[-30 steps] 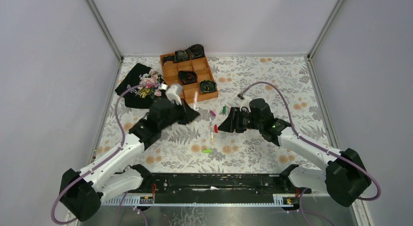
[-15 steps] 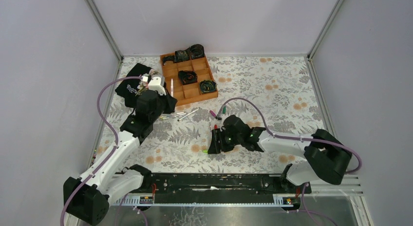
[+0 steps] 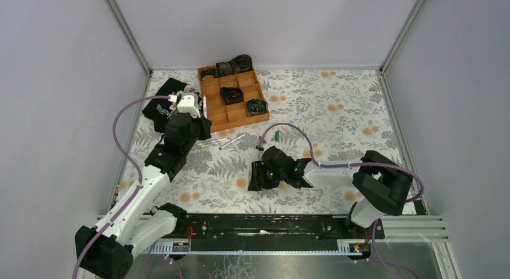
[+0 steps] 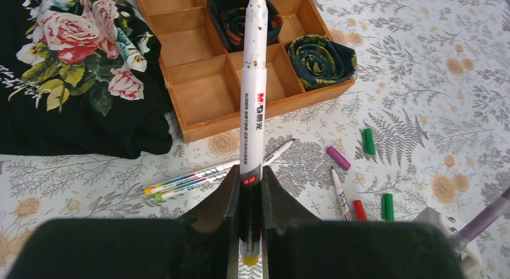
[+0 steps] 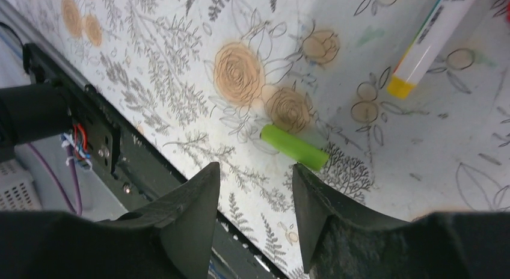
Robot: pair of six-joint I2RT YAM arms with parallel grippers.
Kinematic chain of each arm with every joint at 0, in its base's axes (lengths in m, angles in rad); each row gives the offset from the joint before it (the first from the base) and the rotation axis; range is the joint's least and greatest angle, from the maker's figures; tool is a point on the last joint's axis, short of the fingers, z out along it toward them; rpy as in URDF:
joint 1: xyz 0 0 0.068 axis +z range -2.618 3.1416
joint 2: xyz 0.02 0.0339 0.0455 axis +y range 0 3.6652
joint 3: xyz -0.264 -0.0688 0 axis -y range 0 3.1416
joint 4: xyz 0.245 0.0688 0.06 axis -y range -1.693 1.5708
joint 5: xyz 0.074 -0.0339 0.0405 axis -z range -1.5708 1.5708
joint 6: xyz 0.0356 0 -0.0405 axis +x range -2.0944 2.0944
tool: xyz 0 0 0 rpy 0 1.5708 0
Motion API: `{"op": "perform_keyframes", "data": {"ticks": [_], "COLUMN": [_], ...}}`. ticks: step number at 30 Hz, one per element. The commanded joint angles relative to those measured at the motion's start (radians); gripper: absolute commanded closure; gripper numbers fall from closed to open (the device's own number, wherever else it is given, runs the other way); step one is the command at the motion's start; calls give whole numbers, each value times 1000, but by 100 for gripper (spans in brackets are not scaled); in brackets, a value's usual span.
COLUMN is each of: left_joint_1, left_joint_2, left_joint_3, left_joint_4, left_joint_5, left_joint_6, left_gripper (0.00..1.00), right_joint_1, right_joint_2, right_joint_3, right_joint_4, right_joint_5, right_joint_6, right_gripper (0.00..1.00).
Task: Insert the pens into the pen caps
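Observation:
My right gripper grabs the lime green cap (image 5: 293, 147) across its sides next, leaving the cap's open end free to insert the pen.
My left gripper (image 4: 251, 174) is shut on a white pen (image 4: 254, 92) with a yellow end and holds it above the table, pointing at the wooden tray. In the top view this gripper (image 3: 193, 112) is by the tray's left side. Three more pens (image 4: 198, 175) lie below it, and another pen (image 4: 340, 192) lies next to a magenta cap (image 4: 338, 157), a dark green cap (image 4: 368, 141), a red cap (image 4: 359, 210) and a green cap (image 4: 388, 207). My right gripper (image 5: 255, 171) is open just above a lime green cap (image 5: 294, 147), low over the table (image 3: 255, 178). A yellow-ended pen (image 5: 430, 38) lies beyond it.
A wooden compartment tray (image 4: 204, 98) holds black coiled items at the back. A black flowered cloth (image 4: 78, 80) lies to its left. The black base rail (image 5: 72, 122) runs close beside my right gripper. A purple cable (image 3: 288, 127) loops over the caps.
My right gripper has moved left and down towards the near edge, over the lime green cap. My left gripper has shifted slightly back and left with the pen.

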Motion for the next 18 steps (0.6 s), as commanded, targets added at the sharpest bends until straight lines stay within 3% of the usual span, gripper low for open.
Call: {"op": "perform_keyframes", "data": {"ticks": [1,10,18], "left_joint_1": [4,4,4], "left_joint_2": [-15,-7,-1], "left_joint_3": [32,30,29], "left_joint_4": [-8,-4,0], "left_joint_5": [-83,-75,-63], "left_joint_6": [41,43,40], "left_gripper": [100,100,100], "right_joint_1": [5,5,22], "right_joint_2": [29,72,157], "right_joint_3": [57,93,203], "right_joint_4": [-13,-45,-235], "right_joint_5": [100,122,250], "right_joint_6": [-10,-30,-105], "right_gripper": [45,44,49]}}
